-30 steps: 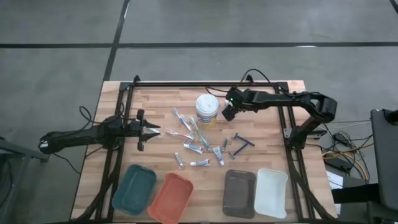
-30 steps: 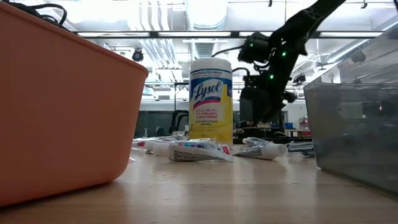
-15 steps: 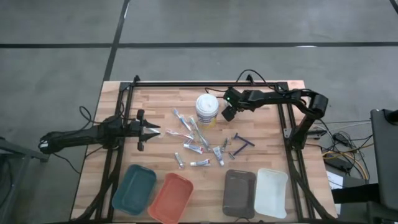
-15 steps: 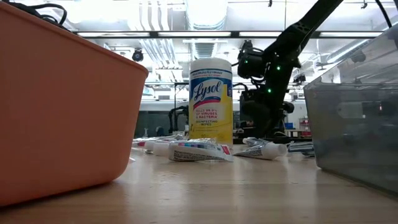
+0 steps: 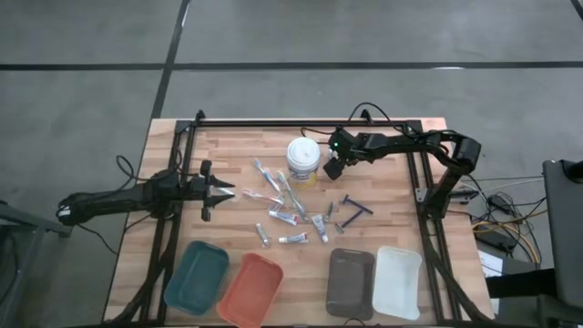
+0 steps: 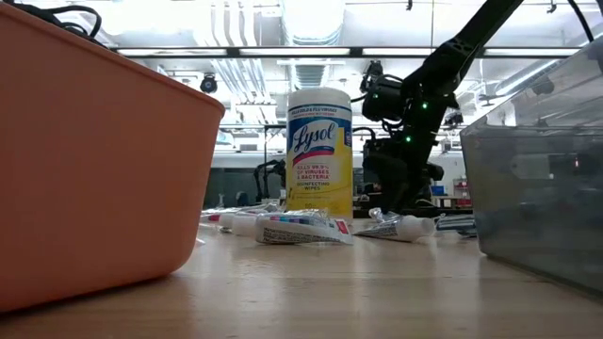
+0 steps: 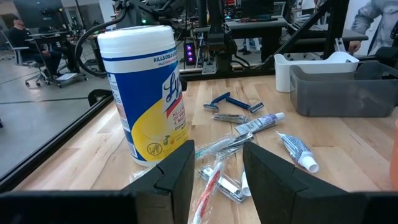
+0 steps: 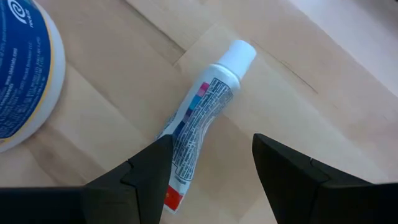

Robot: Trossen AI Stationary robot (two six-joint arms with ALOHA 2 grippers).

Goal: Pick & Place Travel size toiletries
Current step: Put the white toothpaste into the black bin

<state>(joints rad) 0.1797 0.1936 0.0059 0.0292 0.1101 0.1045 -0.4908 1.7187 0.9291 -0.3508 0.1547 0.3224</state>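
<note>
The white-capped tube should go into the grey tray, so my right gripper will next grab it by its crimped end (image 8: 175,196).
The travel size toiletries (image 5: 290,211) lie scattered on the wooden table: small tubes, slim toothbrushes and dark razors (image 5: 357,209). My right gripper (image 5: 333,169) hangs open just right of the white-lidded tub (image 5: 303,159), pointing down. In its wrist view its gripper (image 8: 211,143) stands over one white-capped tube (image 8: 202,112) lying flat, with a finger on either side of the tube's crimped end. I see no touch. My left gripper (image 5: 228,189) waits open at the table's left, level, facing the pile (image 7: 233,146).
The yellow-and-blue tub (image 6: 318,151) stands upright close to my right gripper. Along the near edge lie the teal tray (image 5: 197,276), the coral tray (image 5: 250,289), the grey tray (image 5: 351,282) and the white tray (image 5: 398,281). A dark frame rail (image 5: 301,123) borders the table.
My right gripper has come down toward the table beside the tub and shifted slightly toward the table's left, its arm folding in. Nothing on the table has moved.
</note>
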